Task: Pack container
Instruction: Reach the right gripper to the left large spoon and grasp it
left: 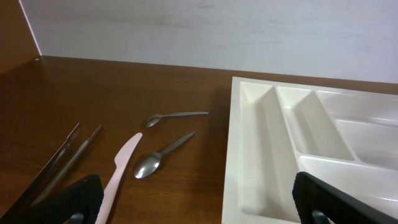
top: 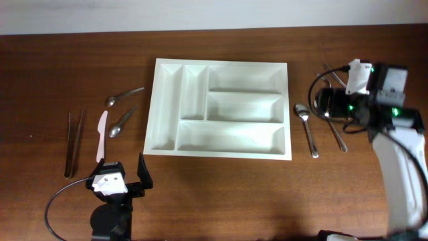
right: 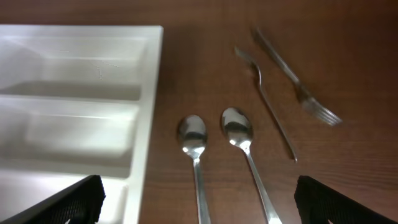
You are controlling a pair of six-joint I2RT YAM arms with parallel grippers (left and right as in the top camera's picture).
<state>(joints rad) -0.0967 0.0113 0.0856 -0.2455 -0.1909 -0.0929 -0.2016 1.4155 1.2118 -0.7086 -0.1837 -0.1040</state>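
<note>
The metal spoon nearest the tray [top: 168, 107] has to be laid lengthwise in a tray section, so my right gripper needs to grab it across the spoon's handle [top: 310, 138]. The spoon's bowl stays free for that.
The container, a white cutlery tray [top: 168, 107] with five empty compartments, lies in the middle of the table. It also shows in the left wrist view [left: 249, 155] and the right wrist view [right: 146, 93]. My left gripper [top: 118, 174] is open and empty near the front edge, left of the tray's front corner; its jaws [left: 199, 205] straddle bare table and the tray's edge. My right gripper [top: 326, 102] is open and empty, raised right of the tray. Below its jaws [right: 199, 205] lie two metal spoons [right: 194, 140] [right: 239, 134].
Two forks [right: 267, 99] [right: 298, 81] lie beyond the spoons on the right. Left of the tray lie two small spoons [top: 124, 97] [top: 122, 123], a pale plastic knife [top: 101, 134] and two dark thin utensils [top: 73, 142]. A wall [left: 217, 31] stands behind the table.
</note>
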